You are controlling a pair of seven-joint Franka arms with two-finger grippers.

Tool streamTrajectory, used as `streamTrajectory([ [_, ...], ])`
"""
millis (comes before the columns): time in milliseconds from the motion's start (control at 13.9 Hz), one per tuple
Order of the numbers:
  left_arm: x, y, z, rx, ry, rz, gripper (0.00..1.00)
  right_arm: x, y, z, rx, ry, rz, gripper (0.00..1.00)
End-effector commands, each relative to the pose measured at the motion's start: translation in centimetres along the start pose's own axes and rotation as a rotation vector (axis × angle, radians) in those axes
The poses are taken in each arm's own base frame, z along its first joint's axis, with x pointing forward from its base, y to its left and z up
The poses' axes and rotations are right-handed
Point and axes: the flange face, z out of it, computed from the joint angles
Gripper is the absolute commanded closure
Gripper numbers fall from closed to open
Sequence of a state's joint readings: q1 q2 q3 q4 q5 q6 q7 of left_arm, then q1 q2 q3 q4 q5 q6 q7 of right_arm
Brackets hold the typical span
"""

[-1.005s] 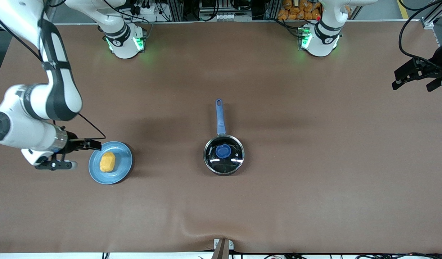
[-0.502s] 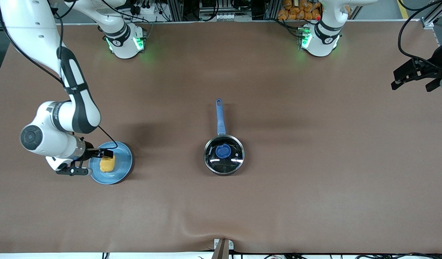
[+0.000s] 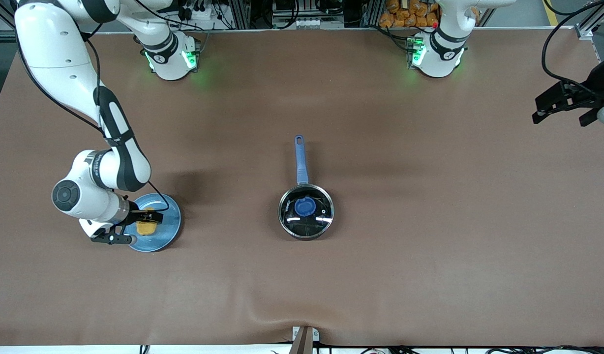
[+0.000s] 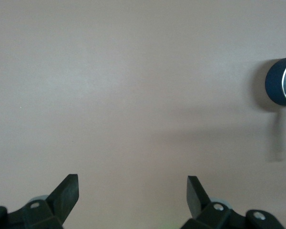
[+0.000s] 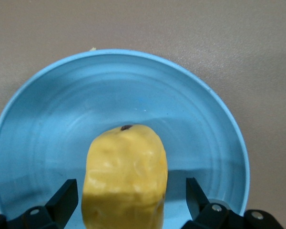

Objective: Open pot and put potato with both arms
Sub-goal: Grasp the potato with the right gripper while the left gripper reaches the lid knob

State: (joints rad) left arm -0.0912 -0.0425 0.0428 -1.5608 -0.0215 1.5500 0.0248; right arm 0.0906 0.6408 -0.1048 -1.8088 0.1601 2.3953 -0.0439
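I should close my right gripper on the yellow potato now, because its fingers are on both sides of the potato over the light-blue plate [image 3: 166,228] [image 5: 195,129]. Closing now would hold it.
The black pot [image 3: 306,211] stands mid-table with its glass lid and blue knob [image 3: 304,206] on; its blue handle [image 3: 300,160] points toward the robots' bases. Its side shows in the left wrist view [image 4: 280,88]. The yellow potato [image 3: 145,228] lies on a light-blue plate [image 3: 166,228] toward the right arm's end. My right gripper [image 3: 143,225] is open, low over the plate, its fingers on either side of the potato [image 5: 125,175] with gaps. My left gripper [image 3: 560,109] is open and empty, held high at the left arm's end of the table.
The plate [image 5: 195,124] rests on the brown table mat. A bracket [image 3: 304,339] sits at the table edge nearest the front camera. A ripple in the mat lies just above it.
My right gripper has moved from beside the plate to over it and now straddles the potato. My left gripper has barely shifted. Pot and lid have not moved.
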Motion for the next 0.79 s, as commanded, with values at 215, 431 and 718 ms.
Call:
streamTrajectory([
  [215,3.1,10.2,3.5,0.009,-0.042,-0.070,0.00,0.2,-0.3,-0.4,0.014,0.013,0.015,0.38],
  [431,4.2,16.9,6.2,0.012,-0.069,-0.091,0.00,0.3,-0.3,-0.5,0.014,0.016,0.015,0.72],
  [718,5.8,24.7,10.2,-0.015,-0.031,-0.173,0.00,0.3,-0.3,-0.6,0.014,0.019,0.015,0.84],
])
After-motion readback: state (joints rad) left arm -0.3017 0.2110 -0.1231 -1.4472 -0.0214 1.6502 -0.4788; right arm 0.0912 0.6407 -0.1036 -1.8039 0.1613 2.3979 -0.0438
